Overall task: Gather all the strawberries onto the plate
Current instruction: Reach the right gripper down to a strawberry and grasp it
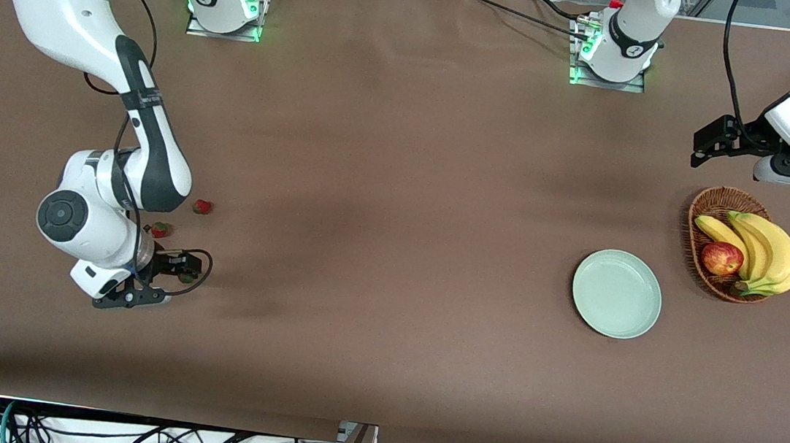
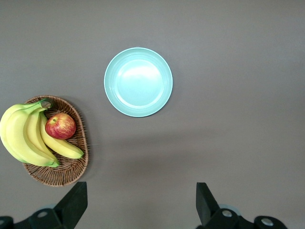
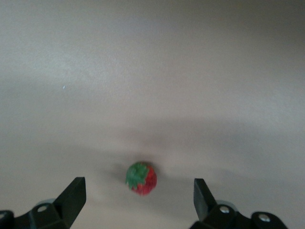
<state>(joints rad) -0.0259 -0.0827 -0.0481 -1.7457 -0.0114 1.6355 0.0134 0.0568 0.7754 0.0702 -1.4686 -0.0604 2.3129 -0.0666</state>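
Note:
My right gripper, above the strawberry's shadow, must lower before closing.
Two strawberries [image 1: 202,207] [image 1: 159,229] lie on the brown cloth at the right arm's end of the table. My right gripper [image 1: 179,267] hangs low over a third spot just nearer the front camera. In the right wrist view it [image 3: 139,202] is open, with a third strawberry [image 3: 141,178] lying on the cloth between its fingers, untouched. The mint-green plate [image 1: 616,294] [image 2: 138,82] sits bare toward the left arm's end. My left gripper [image 1: 710,146] [image 2: 141,205] waits open and holding nothing, high above the cloth beside the basket.
A wicker basket [image 1: 704,210] [image 2: 62,171] with bananas [image 1: 766,249] [image 2: 24,136] and a red apple [image 1: 721,258] [image 2: 60,126] stands beside the plate, toward the left arm's end. Both arm bases [image 1: 226,2] [image 1: 614,54] stand along the table's edge farthest from the front camera.

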